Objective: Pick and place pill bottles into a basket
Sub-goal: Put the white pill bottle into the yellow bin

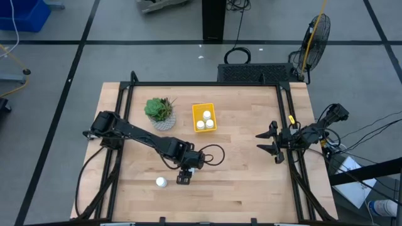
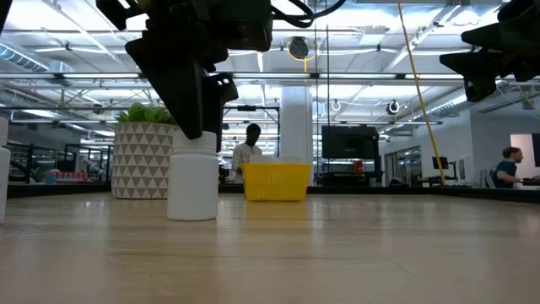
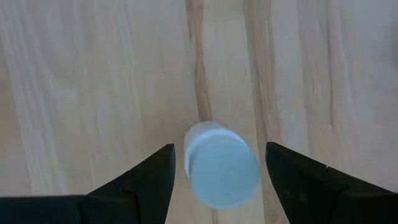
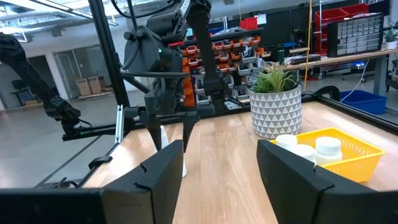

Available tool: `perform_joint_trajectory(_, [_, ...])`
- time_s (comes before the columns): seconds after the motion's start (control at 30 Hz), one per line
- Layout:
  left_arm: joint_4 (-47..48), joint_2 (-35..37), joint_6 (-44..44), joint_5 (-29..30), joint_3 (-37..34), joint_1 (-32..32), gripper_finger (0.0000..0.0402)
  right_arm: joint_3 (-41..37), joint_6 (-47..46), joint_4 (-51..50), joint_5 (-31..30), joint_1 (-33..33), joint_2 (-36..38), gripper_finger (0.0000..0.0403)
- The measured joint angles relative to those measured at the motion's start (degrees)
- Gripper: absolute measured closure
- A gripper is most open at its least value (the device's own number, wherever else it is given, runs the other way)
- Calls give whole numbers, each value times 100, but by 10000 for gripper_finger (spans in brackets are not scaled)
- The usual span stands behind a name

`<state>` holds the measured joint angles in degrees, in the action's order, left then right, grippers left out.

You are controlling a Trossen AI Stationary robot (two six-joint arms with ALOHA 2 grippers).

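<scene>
The bottle's cap [image 3: 224, 173] is right beside my left gripper's fingers, which are level with its sides. I will close, because my fingers would hold the bottle now.
My left gripper [image 1: 184, 177] is open and points down over the middle near part of the table. A white pill bottle [image 3: 221, 171] stands upright on the table between its two fingers, with a gap on each side. The gripper hides this bottle in the high view; the low view shows it [image 2: 192, 181] under the fingers. A second bottle [image 1: 161, 182] stands to the left of the gripper. The yellow basket [image 1: 204, 117] holds three bottles [image 1: 205, 119]. My right gripper [image 1: 267, 142] is open and empty at the table's right side.
A green succulent in a patterned whitish pot [image 1: 160, 113] stands just left of the basket. The black frame rails [image 1: 286, 119] run along the table's left, right and far sides. Bare wood [image 1: 245, 176] lies between the two grippers. People show in the room beyond the table [image 2: 250, 152].
</scene>
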<state>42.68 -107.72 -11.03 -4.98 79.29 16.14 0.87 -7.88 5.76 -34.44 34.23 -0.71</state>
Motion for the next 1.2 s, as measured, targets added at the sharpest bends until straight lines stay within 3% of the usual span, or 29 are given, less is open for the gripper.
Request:
perform_joint_trajectory(0.63, [-8,-59,-13,-111,-2,11,148,1,0,0,0,1,0,206])
perform_joint_trajectory(0.73, [12,-59,-28,-177,-2,12,170,1,0,0,0,0,0,206])
perform_joint_trajectory(0.9, [17,-59,-25,-388,-2,13,241,0,0,0,0,1,0,206])
perform_joint_trajectory(1.2, [244,-22,9,-449,143,-94,241,0,0,0,0,1,1,206])
